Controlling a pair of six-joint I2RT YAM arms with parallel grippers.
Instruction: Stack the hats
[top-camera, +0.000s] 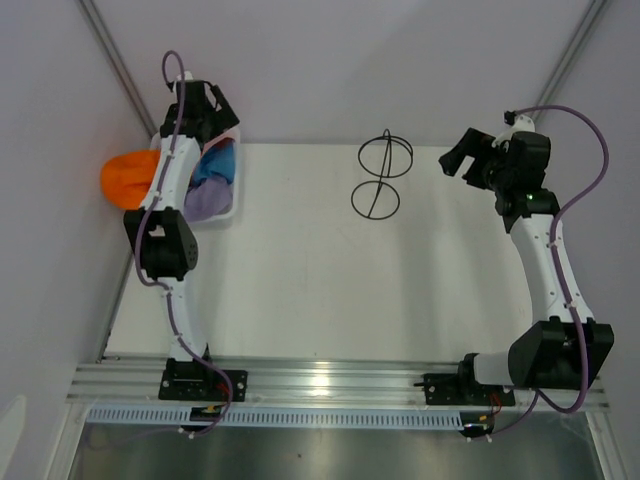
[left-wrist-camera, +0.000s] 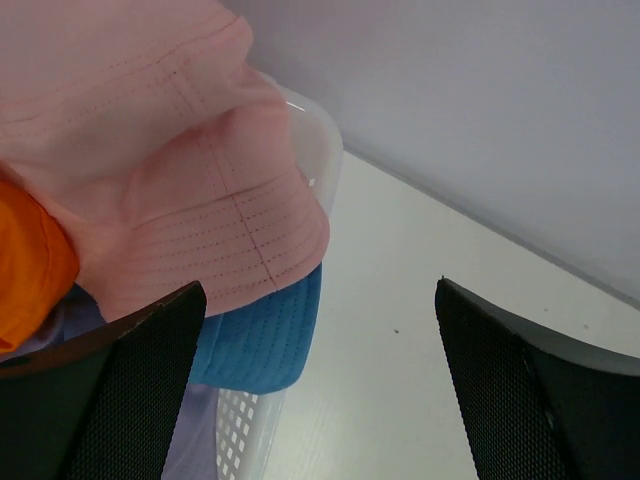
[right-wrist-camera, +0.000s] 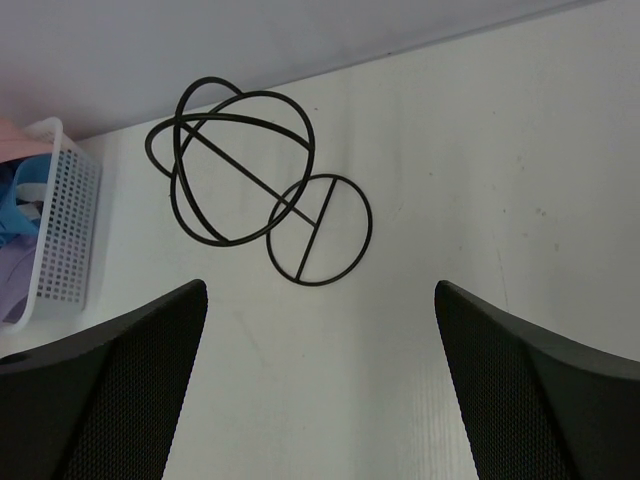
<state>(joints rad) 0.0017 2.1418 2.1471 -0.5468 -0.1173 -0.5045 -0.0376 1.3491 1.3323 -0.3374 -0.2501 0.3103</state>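
Observation:
The pink hat (left-wrist-camera: 170, 150) needs to be grabbed next by my left gripper, which should hold it by its stitched brim edge at the hat's seam (left-wrist-camera: 263, 254) and leave the hat's opening free for the stand.
The hats are piled in and over a white mesh basket (top-camera: 228, 208) at the table's far left. The orange hat (top-camera: 125, 178) hangs over the basket's left side. The blue hat (top-camera: 216, 165) and the lavender hat (top-camera: 204, 201) lie inside. In the left wrist view the pink hat (left-wrist-camera: 170, 150) lies on top, over the blue hat (left-wrist-camera: 265, 335), with the orange hat (left-wrist-camera: 30, 260) at the left. My left gripper (left-wrist-camera: 320, 290) hovers open above the basket's far end (top-camera: 222, 118) and holds nothing. My right gripper (top-camera: 458, 165) hangs open and empty over the far right of the table (right-wrist-camera: 320, 290).
A black wire stand (top-camera: 380, 178) stands at the far middle of the table, ahead of the right gripper (right-wrist-camera: 250, 190). The basket's rim (left-wrist-camera: 318, 135) borders bare white tabletop on its right. Grey walls close the back and the left side.

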